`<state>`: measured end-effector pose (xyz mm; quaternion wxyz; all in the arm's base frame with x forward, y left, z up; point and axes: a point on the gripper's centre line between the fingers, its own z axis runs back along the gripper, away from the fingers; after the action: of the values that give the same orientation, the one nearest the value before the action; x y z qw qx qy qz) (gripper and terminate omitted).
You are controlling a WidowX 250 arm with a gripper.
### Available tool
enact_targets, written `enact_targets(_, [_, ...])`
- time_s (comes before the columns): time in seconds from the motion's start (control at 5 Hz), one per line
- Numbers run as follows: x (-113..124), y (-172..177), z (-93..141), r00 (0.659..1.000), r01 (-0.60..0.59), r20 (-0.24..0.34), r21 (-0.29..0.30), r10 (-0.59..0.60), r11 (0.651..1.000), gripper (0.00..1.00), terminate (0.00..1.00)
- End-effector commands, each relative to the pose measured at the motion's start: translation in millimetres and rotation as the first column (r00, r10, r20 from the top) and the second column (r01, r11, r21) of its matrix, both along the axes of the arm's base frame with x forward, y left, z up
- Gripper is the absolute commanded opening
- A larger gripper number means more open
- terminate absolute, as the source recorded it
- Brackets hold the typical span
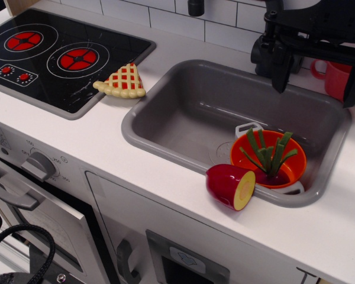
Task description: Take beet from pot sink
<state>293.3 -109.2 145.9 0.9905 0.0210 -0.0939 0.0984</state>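
Note:
I need to grip the beet (271,175) by its green stalks next, so I can take it out of the orange pot (239,155).
The beet (271,175), dark magenta with upright green stalks, sits inside the orange pot (239,155). The pot has white side handles and stands in the front right corner of the grey sink (183,112). My black gripper (317,80) hangs above the sink's back right rim, well above and behind the pot. Its fingers (281,74) are spread wide and hold nothing.
A halved red fruit with a yellow cut face (231,186) rests on the sink's front rim beside the pot. A red mug (338,76) stands behind the gripper. A lattice pie slice (122,81) lies between the sink and the black stove (53,56).

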Motion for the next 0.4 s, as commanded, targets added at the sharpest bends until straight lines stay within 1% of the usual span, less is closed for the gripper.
enact_targets(0.0, [0,0,0,1.000,0.000,0.000,0.000,0.000,1.000,1.00,0.00])
enact_targets(0.2, [4,16,-13,0.999,-0.014,-0.029,0.004,0.015,1.000,1.00,0.00])
